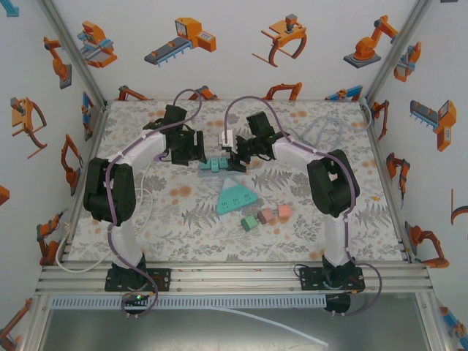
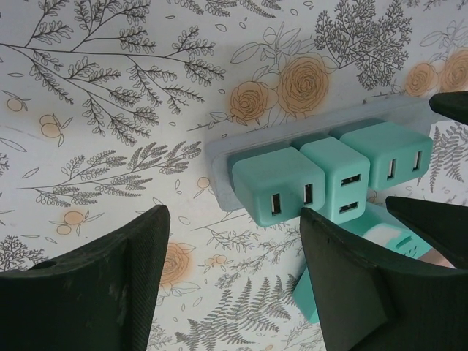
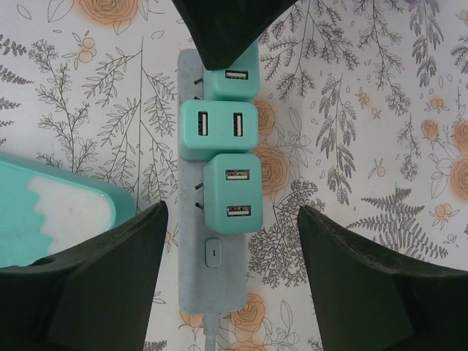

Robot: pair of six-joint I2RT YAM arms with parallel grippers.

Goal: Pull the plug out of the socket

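Observation:
My right gripper is to grab the teal plug nearest the switch (image 1: 224,164) (image 3: 233,194) by the plug's opposite sides across the power strip, so that it can pull the plug off and leave the plug next to it free.
A grey power strip (image 1: 220,169) lies mid-table with three teal plugs (image 1: 214,164) seated in a row. In the left wrist view the nearest plug (image 2: 278,190) sits just beyond my left gripper (image 2: 234,241), which is open; its right finger (image 2: 351,278) reaches that plug's corner and its left finger (image 2: 110,285) stands well clear. My right gripper (image 3: 234,248) is open and straddles the strip's switch end (image 3: 212,278) without touching it. The closest plug there (image 3: 230,194) lies just ahead of the tips. A dark finger (image 3: 227,29) of the left gripper covers the far plug.
A teal triangular socket block (image 1: 235,199) lies in front of the strip, with small pink and green cubes (image 1: 265,216) to its right. Bare patterned cloth lies behind the strip. A white cable (image 1: 146,194) trails on the left. The teal block's edge (image 3: 51,212) is beside my right gripper's left finger.

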